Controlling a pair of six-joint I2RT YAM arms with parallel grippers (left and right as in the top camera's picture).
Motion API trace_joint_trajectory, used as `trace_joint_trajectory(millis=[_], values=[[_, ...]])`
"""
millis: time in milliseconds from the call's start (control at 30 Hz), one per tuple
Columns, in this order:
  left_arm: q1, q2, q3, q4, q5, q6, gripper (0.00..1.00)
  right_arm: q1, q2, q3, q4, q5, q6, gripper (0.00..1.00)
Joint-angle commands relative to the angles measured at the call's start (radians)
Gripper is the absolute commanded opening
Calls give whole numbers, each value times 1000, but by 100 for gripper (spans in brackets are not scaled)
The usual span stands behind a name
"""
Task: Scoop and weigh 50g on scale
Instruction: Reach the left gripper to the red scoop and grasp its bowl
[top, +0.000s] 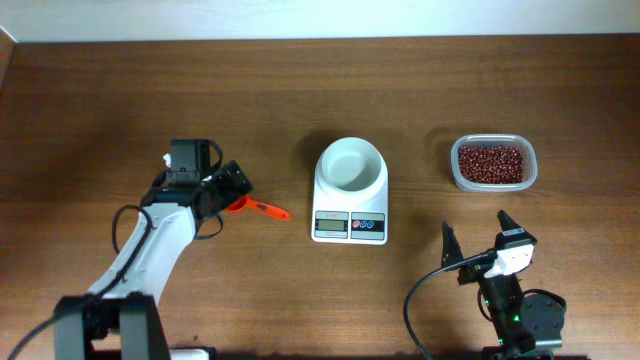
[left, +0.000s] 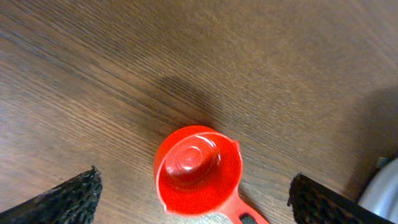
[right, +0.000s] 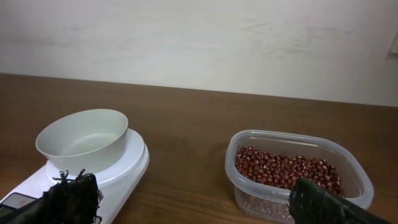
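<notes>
Next, my left gripper grabs the scoop by its cup (top: 238, 204) (left: 198, 171), so the handle stays free for my right gripper to grab and scoop.
The white scale (top: 349, 226) stands mid-table with its round white bowl (top: 350, 165) empty; in the right wrist view the scale (right: 127, 171) and bowl (right: 84, 138) are at the left. The red-brown beans (top: 490, 163) (right: 283, 171) fill a clear tub (top: 530, 172) at the right. An orange-red scoop (top: 262, 209) (left: 198, 167) lies on the wood left of the scale, cup up and empty. My left gripper (top: 232, 192) (left: 198, 200) hangs open just above the scoop's cup, one finger on each side and not touching it. My right gripper (top: 475, 224) (right: 196, 200) is open and empty near the front edge, pointing towards the gap between scale and tub.
A wall runs along the table's far edge (right: 199, 93). The scale's white corner (left: 384, 190) shows at the right of the left wrist view. Bare wood lies between the scale and the tub (right: 348, 162).
</notes>
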Motion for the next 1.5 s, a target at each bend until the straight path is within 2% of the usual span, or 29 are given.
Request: trace_joint_trajectory(millis=[0,67,167,200,267,400,500,567,633,700,1033,1133,1233,1467], values=[[5,47,14,16,-18,-7,90,9,-3,-5,-6,5,4,99],[5,64,14,16,-41,-7,85,9,-3,-5,-6,5,3,99],[5,89,14,27,-59,-7,83,9,-3,-5,-6,5,3,99],[5,91,14,31,-59,-7,75,9,-3,-5,-6,5,3,99],[4,95,14,39,-59,-7,66,9,-3,-5,-6,5,3,99],[4,114,13,39,-58,-7,54,9,-3,-5,-6,5,3,99],[4,151,13,46,-47,-7,53,9,-3,-5,-6,5,3,99],[4,182,13,64,-10,-7,34,9,-3,-5,-6,5,3,99],[4,192,13,68,-10,-7,24,9,-3,-5,-6,5,3,99],[4,193,13,67,-10,-7,0,9,-3,-5,-6,5,3,99],[4,193,13,59,21,-6,0,9,-3,-5,-6,5,3,99],[5,184,13,5,43,-6,0,9,-3,-5,-6,5,3,99],[5,119,13,-55,65,-6,0,9,-3,-5,-6,5,3,99],[4,-227,13,-75,111,-7,0,9,-3,-5,-6,5,3,99]])
